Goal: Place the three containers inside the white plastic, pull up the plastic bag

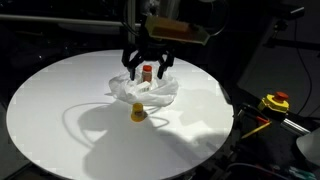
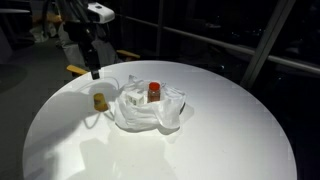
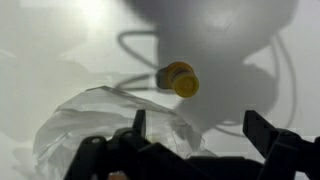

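I should grab the yellow container next from above, across its top end. Its base then stays free, so the container can go inside the white plastic bag.
The white plastic bag (image 1: pixel 140 92) (image 2: pixel 150 110) lies crumpled in the middle of the round white table (image 1: pixel 60 130). An orange bottle with a red cap (image 1: pixel 147 72) (image 2: pixel 154 92) stands upright on or in the bag. The squat yellow container (image 1: pixel 137 113) (image 2: pixel 99 100) (image 3: pixel 178 78) lies on the bare table just outside the bag. I cannot make out the grey-clear bottle. My gripper (image 1: pixel 148 62) (image 3: pixel 200 130) hangs open above the bag's edge (image 3: pixel 100 125), with nothing between its fingers.
A thin loop (image 3: pixel 135 55), the shadow of the arm's cable, lies on the table by the yellow container. A yellow box with a red button (image 1: pixel 275 102) sits off the table's edge. The surroundings are dark, and the robot arm (image 2: pixel 85 25) rises behind the table.
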Controlling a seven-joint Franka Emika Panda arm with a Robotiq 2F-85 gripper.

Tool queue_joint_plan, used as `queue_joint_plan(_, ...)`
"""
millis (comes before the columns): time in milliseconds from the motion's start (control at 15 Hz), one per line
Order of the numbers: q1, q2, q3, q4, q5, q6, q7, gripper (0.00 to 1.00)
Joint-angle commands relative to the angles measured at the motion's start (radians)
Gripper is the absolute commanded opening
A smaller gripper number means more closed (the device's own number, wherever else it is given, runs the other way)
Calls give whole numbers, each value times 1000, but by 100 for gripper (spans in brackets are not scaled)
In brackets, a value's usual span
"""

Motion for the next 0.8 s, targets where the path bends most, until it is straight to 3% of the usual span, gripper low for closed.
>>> queue_joint_plan(0,88,121,-52,8,-76,173,169,100)
queue_joint_plan(400,282,273,-226,76,-142,280,333,100)
queue_joint_plan(733,389,323,-327,122,-146,265,405,100)
